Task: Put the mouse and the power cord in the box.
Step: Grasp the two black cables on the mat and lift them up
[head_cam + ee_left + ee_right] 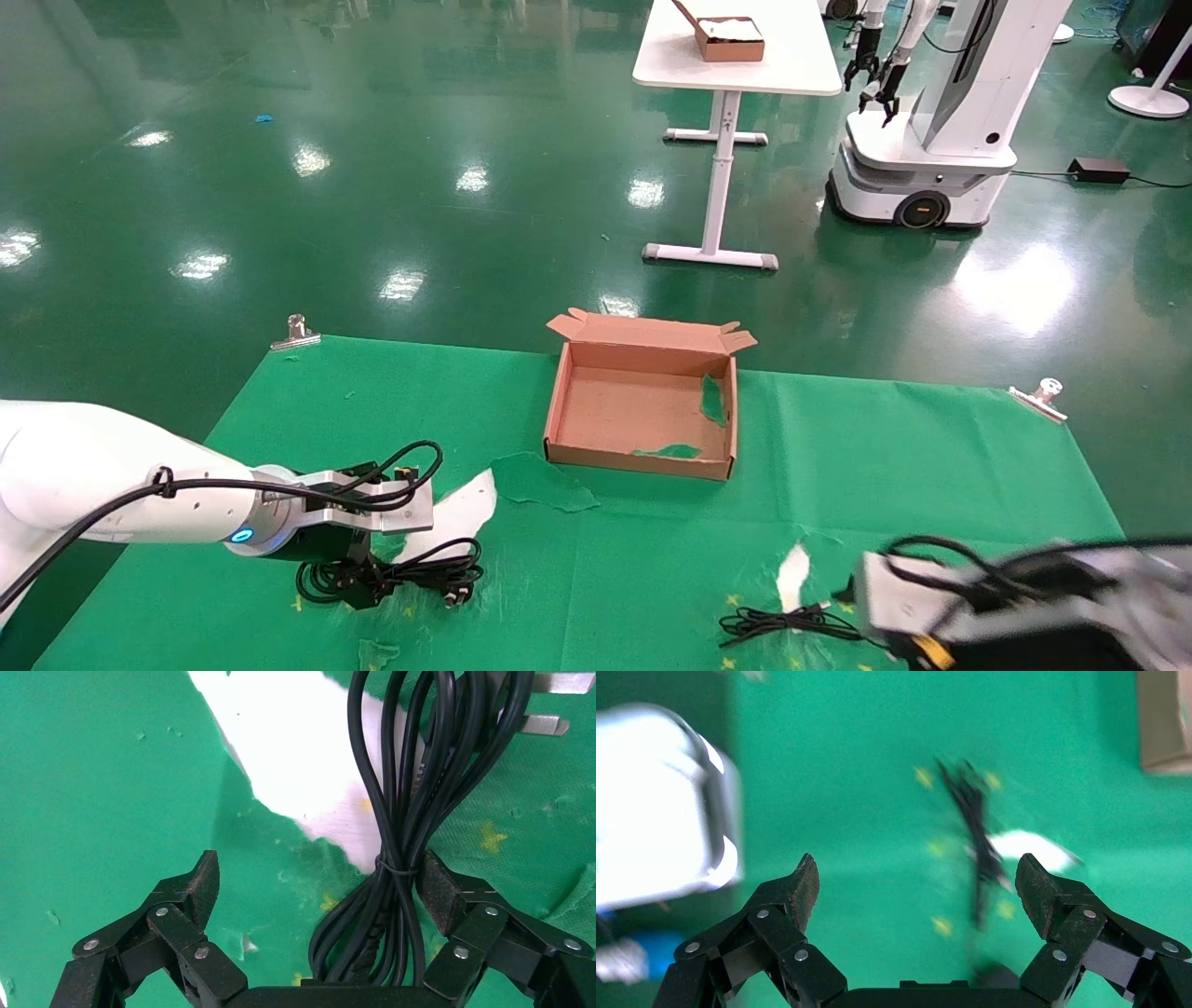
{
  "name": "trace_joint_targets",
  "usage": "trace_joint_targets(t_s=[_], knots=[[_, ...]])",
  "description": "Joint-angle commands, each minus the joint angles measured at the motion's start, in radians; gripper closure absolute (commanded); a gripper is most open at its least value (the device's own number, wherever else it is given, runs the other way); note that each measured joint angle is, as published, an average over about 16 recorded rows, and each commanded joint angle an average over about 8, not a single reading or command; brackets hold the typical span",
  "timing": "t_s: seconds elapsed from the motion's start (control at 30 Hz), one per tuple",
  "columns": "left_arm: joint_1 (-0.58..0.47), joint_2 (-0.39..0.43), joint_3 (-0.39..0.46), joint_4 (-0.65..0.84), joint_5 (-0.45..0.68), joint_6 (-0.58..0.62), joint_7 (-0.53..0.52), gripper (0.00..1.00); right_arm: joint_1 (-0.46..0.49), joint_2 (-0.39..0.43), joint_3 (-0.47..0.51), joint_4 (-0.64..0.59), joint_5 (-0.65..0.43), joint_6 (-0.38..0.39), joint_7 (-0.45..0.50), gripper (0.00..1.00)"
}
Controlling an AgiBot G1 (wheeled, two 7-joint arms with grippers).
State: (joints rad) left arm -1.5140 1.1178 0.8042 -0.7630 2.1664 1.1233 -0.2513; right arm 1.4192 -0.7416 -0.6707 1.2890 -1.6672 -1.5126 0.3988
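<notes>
My right gripper grabs the mouse by its thin cable (782, 623) at the bundled loops next, to put the mouse in the box.
The power cord (414, 570), a tied bundle of thick black loops with a pronged plug, lies on the green cloth at the near left. My left gripper (349, 573) is down over it and open; in the left wrist view the power cord (399, 846) runs between the fingers, close against one pad (437, 885), with a wide gap to the other. The box (559, 401) stands open at mid-table with green scraps inside. My right gripper (916, 878) is open in the air above the mouse's thin cable (782, 623). A dark blur (1000, 974) at the cable's end may be the mouse.
White patches show where the cloth is torn (461, 513) (793, 570). Metal clips (296, 332) (1041, 395) hold the far corners. Beyond the table stand a white desk (792, 65) with a smaller brown box (731, 39) and another robot (931, 121).
</notes>
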Motion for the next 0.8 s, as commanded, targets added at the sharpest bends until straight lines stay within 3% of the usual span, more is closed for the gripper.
trace_joint_targets(t_s=[0.03,0.3,0.7,0.73,0.8], knots=[[-0.002,0.002,0.000,0.007,-0.002,-0.001,0.005,0.00,0.040,-0.041,-0.039,-0.006,-0.091,-0.003,0.018,0.00],[-0.005,0.005,-0.001,0.020,-0.005,-0.004,0.014,0.00,0.109,-0.250,-0.140,-0.255,-0.274,0.060,-0.065,0.00],[-0.008,0.008,-0.001,0.028,-0.007,-0.005,0.020,0.00,0.168,-0.443,-0.199,-0.638,-0.370,0.174,-0.191,0.00],[-0.008,0.008,-0.001,0.028,-0.007,-0.005,0.020,0.04,0.171,-0.456,-0.202,-0.661,-0.376,0.181,-0.199,0.00],[-0.008,0.008,-0.001,0.029,-0.007,-0.005,0.020,0.29,0.177,-0.477,-0.207,-0.701,-0.384,0.194,-0.210,0.08]])
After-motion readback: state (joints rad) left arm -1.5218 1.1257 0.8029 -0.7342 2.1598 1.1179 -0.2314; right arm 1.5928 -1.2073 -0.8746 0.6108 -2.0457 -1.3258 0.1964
